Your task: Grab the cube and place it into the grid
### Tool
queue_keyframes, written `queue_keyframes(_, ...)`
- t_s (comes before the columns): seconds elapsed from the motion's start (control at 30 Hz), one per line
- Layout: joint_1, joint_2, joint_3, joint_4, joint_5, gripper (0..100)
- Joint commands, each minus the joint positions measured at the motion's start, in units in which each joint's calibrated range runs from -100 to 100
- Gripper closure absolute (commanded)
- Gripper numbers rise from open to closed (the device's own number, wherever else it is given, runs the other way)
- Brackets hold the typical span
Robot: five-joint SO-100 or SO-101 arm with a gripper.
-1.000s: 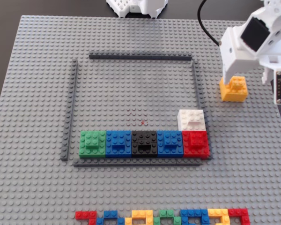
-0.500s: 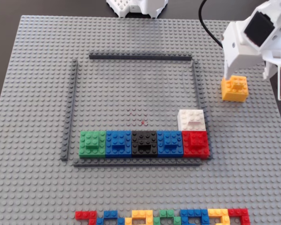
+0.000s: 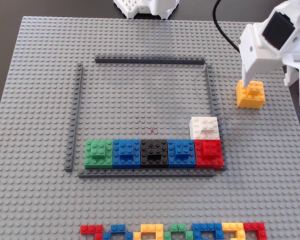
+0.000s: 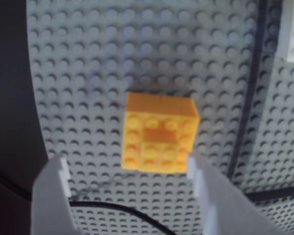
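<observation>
I need to grab the yellow cube by its top stud block with my gripper next. Then I will put the cube into the grid.
The yellow-orange cube (image 3: 250, 94) stands on the grey baseplate (image 3: 40, 75), to the right of the grid (image 3: 150, 61) and outside it. My gripper (image 3: 267, 82) hangs over the cube and is open; one white fingertip (image 3: 246, 81) reaches down at the cube's far left corner. In the wrist view the cube (image 4: 159, 133) lies just beyond my gripper (image 4: 129, 167). Its near right corner is next to the right finger (image 4: 198, 171), and the left finger (image 4: 61, 174) stands well clear of it. One dark strip of the grid (image 4: 249, 98) runs past on the right.
Inside the grid's near edge sit green (image 3: 98, 153), blue (image 3: 126, 152), black (image 3: 154, 152), blue (image 3: 181, 152) and red (image 3: 208, 153) blocks, with a white block (image 3: 205, 127) behind the red. A multicoloured band of flat bricks (image 3: 172, 231) lines the front. A black cable (image 4: 117, 208) trails under the gripper.
The arm has drawn up and a little to the right in the fixed view, so the fingertip sits higher over the cube. The cube has stayed where it was.
</observation>
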Motion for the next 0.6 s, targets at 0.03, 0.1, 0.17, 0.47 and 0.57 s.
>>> queue_keyframes(0.03,-0.37,-0.62,-2.55,-0.37,-0.54,70)
queue_keyframes(0.1,-0.37,-0.19,-2.55,-0.46,-0.59,70)
queue_keyframes(0.17,-0.37,0.07,-2.55,-0.61,-0.68,70)
queue_keyframes(0.47,-0.59,0.76,-2.37,-0.9,-0.73,75)
queue_keyframes(0.57,-0.59,0.84,-2.37,-0.9,-0.68,84)
